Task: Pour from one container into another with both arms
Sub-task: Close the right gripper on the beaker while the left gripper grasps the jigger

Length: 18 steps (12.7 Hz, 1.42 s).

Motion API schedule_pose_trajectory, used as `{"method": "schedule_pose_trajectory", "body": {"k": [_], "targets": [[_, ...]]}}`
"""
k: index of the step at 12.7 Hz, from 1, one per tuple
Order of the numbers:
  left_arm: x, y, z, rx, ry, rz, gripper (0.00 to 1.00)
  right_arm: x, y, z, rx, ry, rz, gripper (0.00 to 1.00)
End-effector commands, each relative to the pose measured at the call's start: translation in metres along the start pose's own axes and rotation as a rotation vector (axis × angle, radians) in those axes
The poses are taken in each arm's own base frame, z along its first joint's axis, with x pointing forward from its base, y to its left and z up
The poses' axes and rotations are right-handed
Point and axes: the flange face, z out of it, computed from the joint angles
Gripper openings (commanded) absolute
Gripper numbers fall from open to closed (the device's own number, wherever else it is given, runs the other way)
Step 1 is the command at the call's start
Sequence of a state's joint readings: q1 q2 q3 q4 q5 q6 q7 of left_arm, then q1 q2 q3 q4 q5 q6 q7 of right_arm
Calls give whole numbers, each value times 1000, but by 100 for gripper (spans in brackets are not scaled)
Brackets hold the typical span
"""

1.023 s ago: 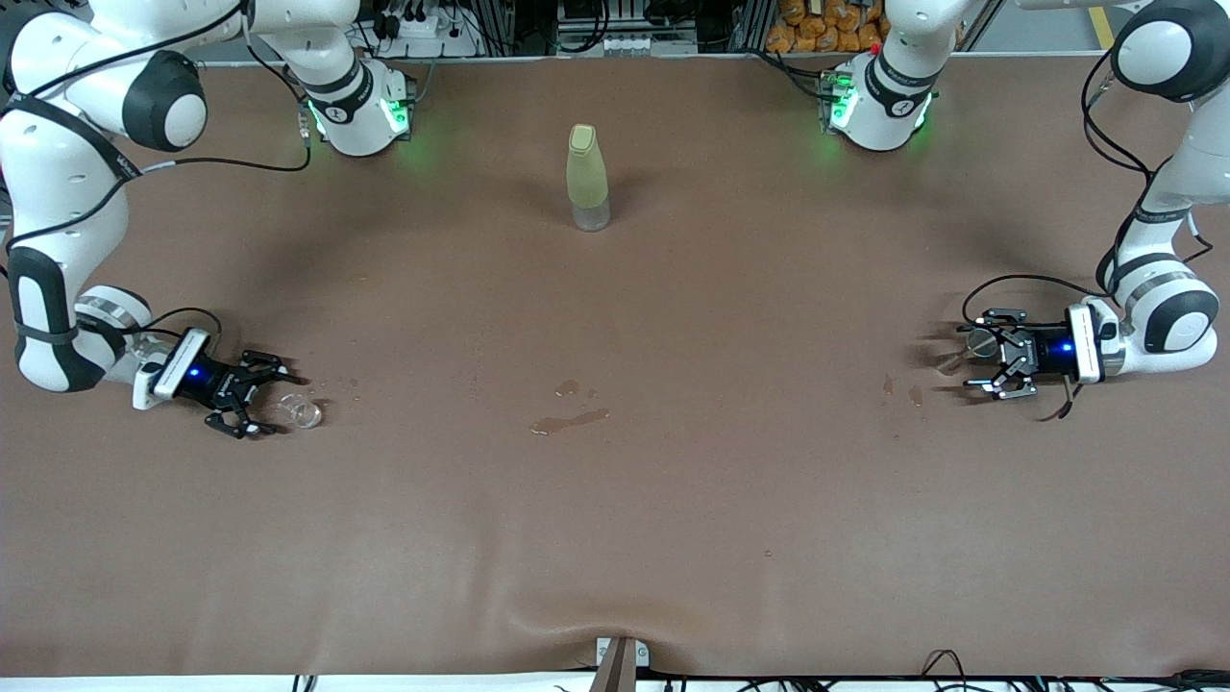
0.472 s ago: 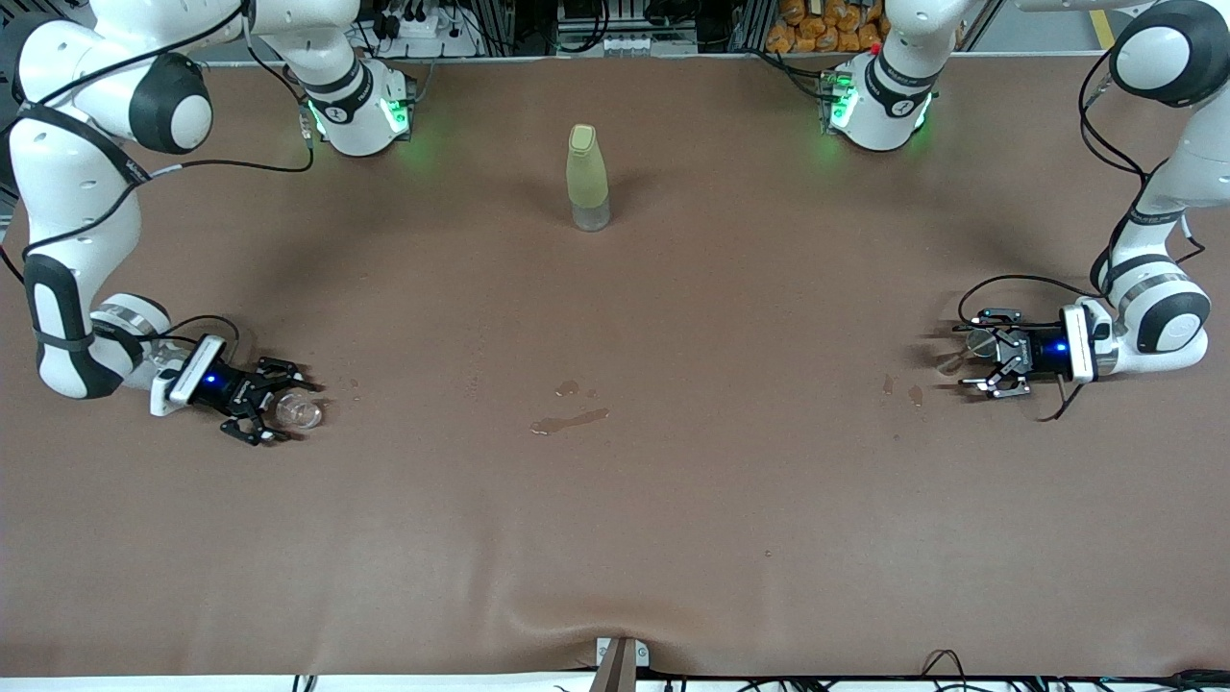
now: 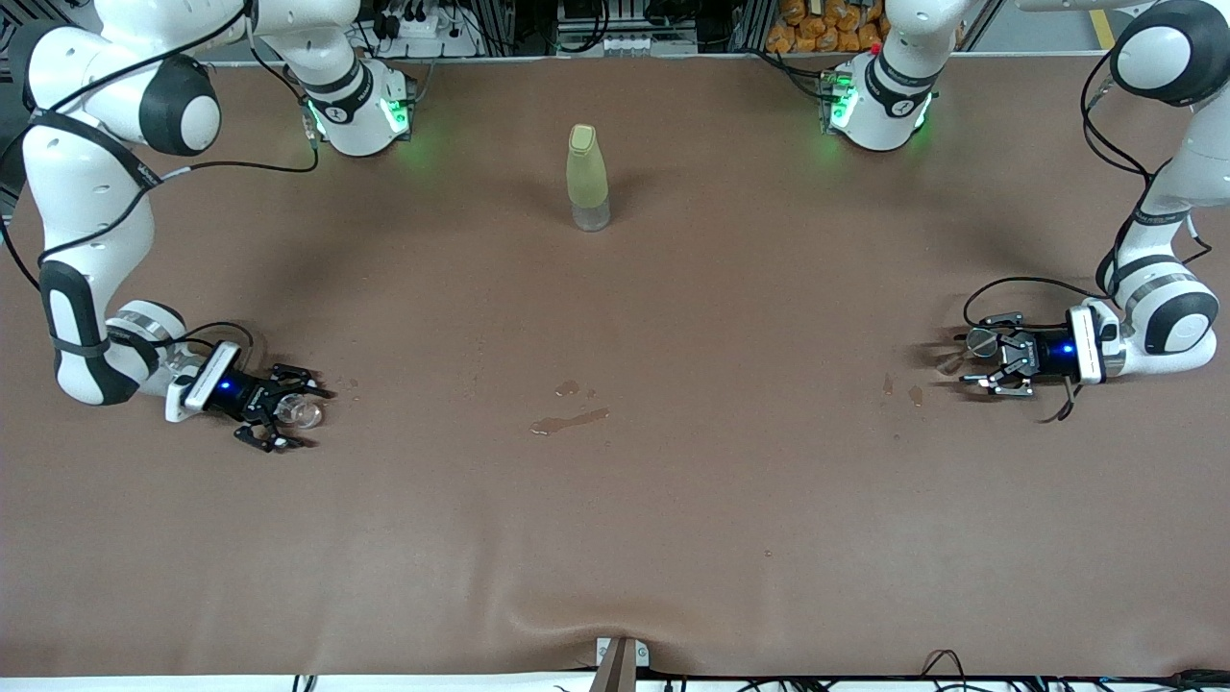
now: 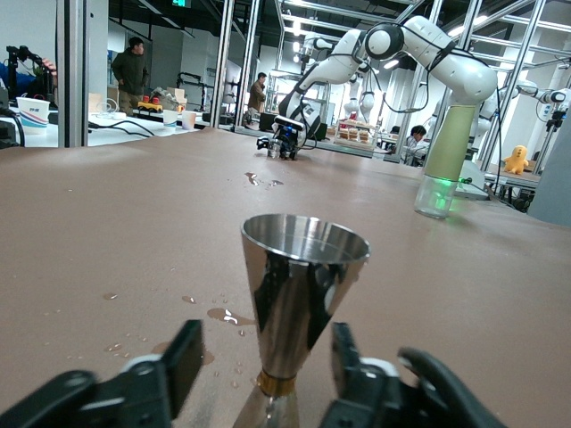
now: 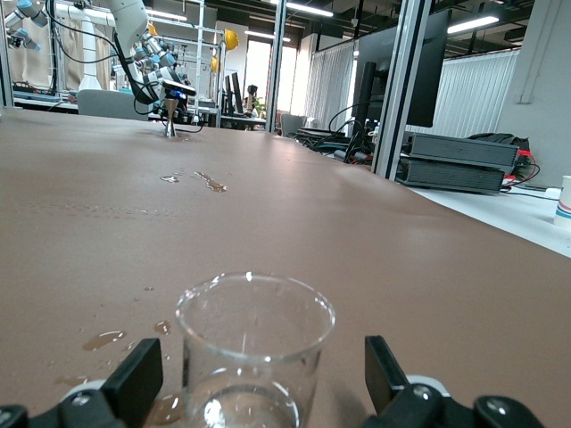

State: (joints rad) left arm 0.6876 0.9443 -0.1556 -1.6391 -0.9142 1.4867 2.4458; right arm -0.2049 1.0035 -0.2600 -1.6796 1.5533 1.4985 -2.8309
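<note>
My right gripper grabs the beaker by its cylindrical body (image 5: 250,383) next, which leaves the clear glass beaker's open rim (image 5: 255,278) free for pouring.
A clear glass beaker (image 3: 307,411) (image 5: 254,330) stands on the brown table at the right arm's end. My right gripper (image 3: 300,417) (image 5: 260,374) is low around it and open, with a gap on each side of the glass. At the left arm's end a steel jigger (image 3: 977,339) (image 4: 303,267) stands upright. My left gripper (image 3: 965,360) (image 4: 266,358) is low around its narrow waist. Its fingers (image 4: 183,357) are partly drawn in, and table shows between each of them and the metal.
A yellow-green bottle (image 3: 587,178) (image 4: 435,192) stands mid-table, farther from the front camera than both grippers. Small spills lie on the cloth (image 3: 615,538): a puddle (image 3: 569,421) in the middle and drops (image 3: 899,389) beside the left gripper.
My right gripper slid forward until its fingers flank the beaker. My left gripper's fingers have narrowed toward the jigger; that arm barely moved.
</note>
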Motion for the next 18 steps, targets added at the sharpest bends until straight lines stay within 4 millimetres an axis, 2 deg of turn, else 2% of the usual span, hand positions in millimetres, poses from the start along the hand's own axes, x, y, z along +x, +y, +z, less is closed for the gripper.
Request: {"method": "schedule_pose_trajectory", "body": {"k": [1,2,4,6,8,9,12,15,18], "targets": [[-1,-2,1,9,36,20,47,-13,-8,13,-28,5,-260,100],[-1,-1,0,8,38,19,43,-12,-8,20,-27,14,-260,100],[-2,-1,1,6,41,15,32,-13,-8,21,-28,7,-260,100],[-2,0,1,7,42,15,22,-13,-8,24,-27,11,-260,78],[-2,-1,1,5,42,18,2,-13,-8,24,-27,11,-258,50],[-2,-1,1,7,40,19,0,-13,-8,24,-27,11,-257,39],[1,-1,0,7,37,25,0,-12,-8,25,-24,11,-246,24],[4,-3,2,1,34,23,0,-6,-4,26,-20,19,-214,1],[16,-11,10,7,54,28,0,9,4,30,2,28,-127,0]]}}
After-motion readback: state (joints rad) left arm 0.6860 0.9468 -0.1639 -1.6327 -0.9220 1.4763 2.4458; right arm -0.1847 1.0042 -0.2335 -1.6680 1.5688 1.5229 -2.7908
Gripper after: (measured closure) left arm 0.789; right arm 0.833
